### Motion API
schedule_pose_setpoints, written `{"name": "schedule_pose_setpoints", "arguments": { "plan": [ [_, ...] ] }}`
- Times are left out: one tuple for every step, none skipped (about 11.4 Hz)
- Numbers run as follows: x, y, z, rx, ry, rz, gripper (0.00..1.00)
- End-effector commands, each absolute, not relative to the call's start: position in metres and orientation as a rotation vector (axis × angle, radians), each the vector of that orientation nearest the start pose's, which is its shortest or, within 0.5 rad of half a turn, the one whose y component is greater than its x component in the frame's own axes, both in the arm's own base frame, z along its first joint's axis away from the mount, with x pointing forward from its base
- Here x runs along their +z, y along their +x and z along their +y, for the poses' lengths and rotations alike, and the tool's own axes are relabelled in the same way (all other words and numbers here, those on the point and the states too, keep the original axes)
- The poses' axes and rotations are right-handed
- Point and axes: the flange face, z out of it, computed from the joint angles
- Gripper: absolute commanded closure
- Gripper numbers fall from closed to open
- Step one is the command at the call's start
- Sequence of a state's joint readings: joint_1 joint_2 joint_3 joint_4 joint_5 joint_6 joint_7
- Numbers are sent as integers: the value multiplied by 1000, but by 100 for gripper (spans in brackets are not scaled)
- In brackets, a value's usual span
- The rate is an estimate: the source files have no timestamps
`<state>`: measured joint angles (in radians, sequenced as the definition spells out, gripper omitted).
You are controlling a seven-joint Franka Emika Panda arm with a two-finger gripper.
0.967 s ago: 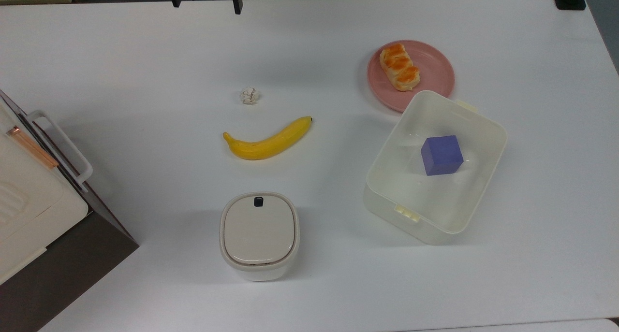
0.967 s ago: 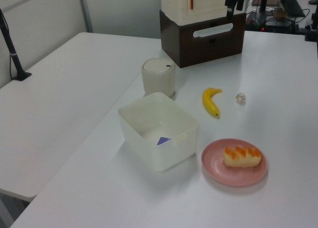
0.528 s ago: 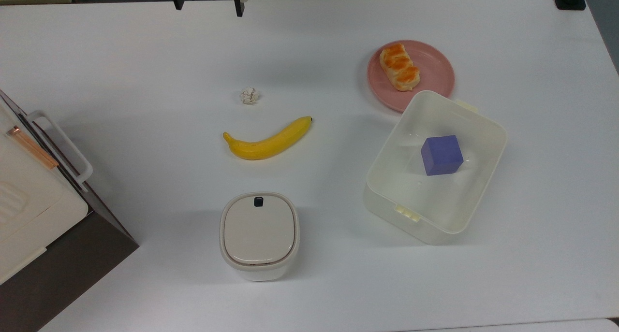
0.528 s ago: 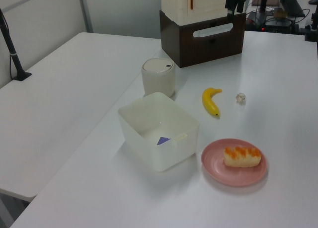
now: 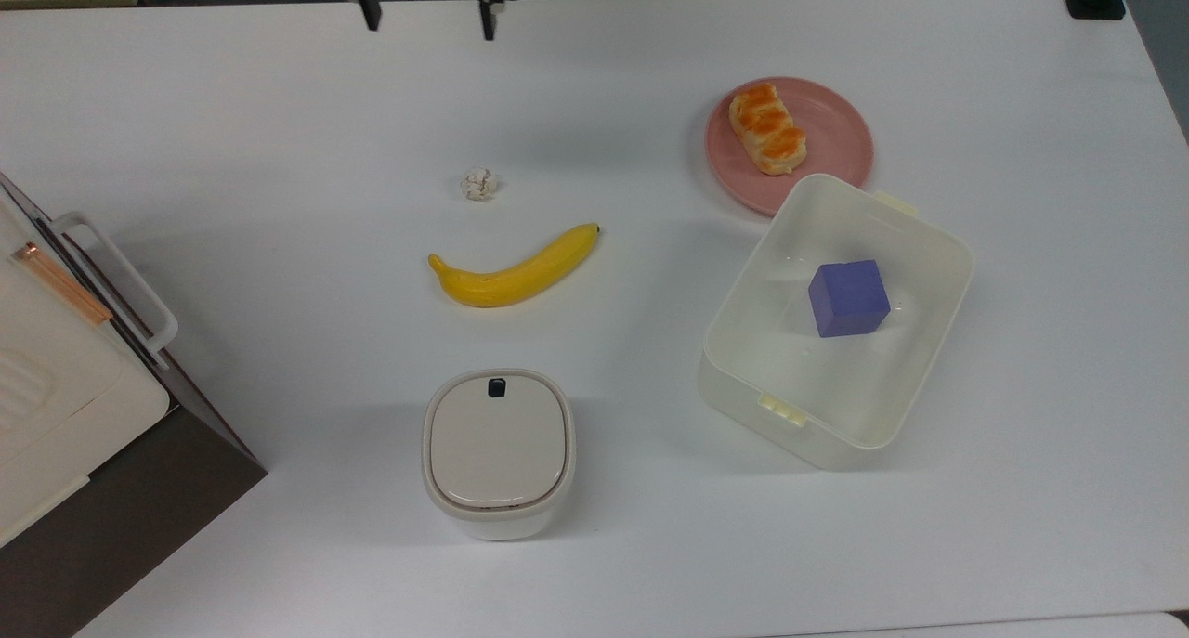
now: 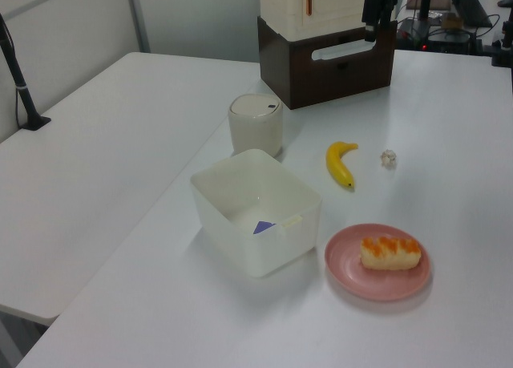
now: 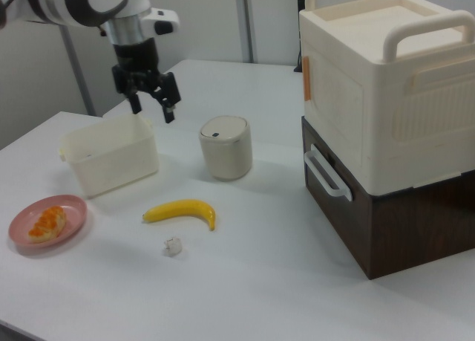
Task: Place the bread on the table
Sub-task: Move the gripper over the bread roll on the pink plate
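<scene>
The bread needs to come off the pink plate and go on the tabletop. My gripper will next grab the bread by its middle (image 6: pixel 390 254) to lift it.
The bread (image 5: pixel 767 127), a small bun with a glossy orange-brown top, lies on the round pink plate (image 5: pixel 836 141) at the top view's upper right. In the right view the bread (image 7: pixel 46 223) rests at the near left on the plate (image 7: pixel 73 207). My gripper (image 5: pixel 429 20) hangs open and empty above the white table (image 5: pixel 232 136) at its far edge, well to the top view's left of the plate. The right view has the gripper (image 7: pixel 152 109) high in the air, above and behind the plate.
A yellow banana (image 5: pixel 516 268) and a paper ball (image 5: pixel 479 184) lie mid-table. A white bin (image 5: pixel 934 239) holding a purple cube (image 5: pixel 848 297) touches the plate's near side. A lidded canister (image 5: pixel 499 448) stands in front, and a cream-and-brown appliance (image 5: pixel 56 415) fills the top view's left.
The gripper has shifted toward the top view's right and slightly further into the frame, still open. Nothing on the table has moved.
</scene>
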<state>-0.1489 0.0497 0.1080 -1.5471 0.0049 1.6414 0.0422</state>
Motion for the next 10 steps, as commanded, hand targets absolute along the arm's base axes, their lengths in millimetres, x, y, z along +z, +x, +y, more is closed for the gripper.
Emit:
{"name": "schedule_pose_setpoints", "arguments": {
  "plan": [
    [591, 575, 40, -46, -3122, -46, 0],
    [583, 574, 54, -26, -3119, -81, 0],
    [575, 570, 75, 0, -3117, -134, 0],
    [567, 566, 94, 26, -3115, -184, 0],
    [557, 561, 113, 60, -3112, -239, 0],
    [548, 555, 131, 88, -3108, -289, 0],
    [537, 548, 151, 89, -3106, -324, 0],
    [521, 540, 171, 60, -3109, -326, 0],
    [509, 527, 184, 34, -3120, -334, 0],
    [499, 515, 194, 30, -3129, -360, 0]
  ]
}}
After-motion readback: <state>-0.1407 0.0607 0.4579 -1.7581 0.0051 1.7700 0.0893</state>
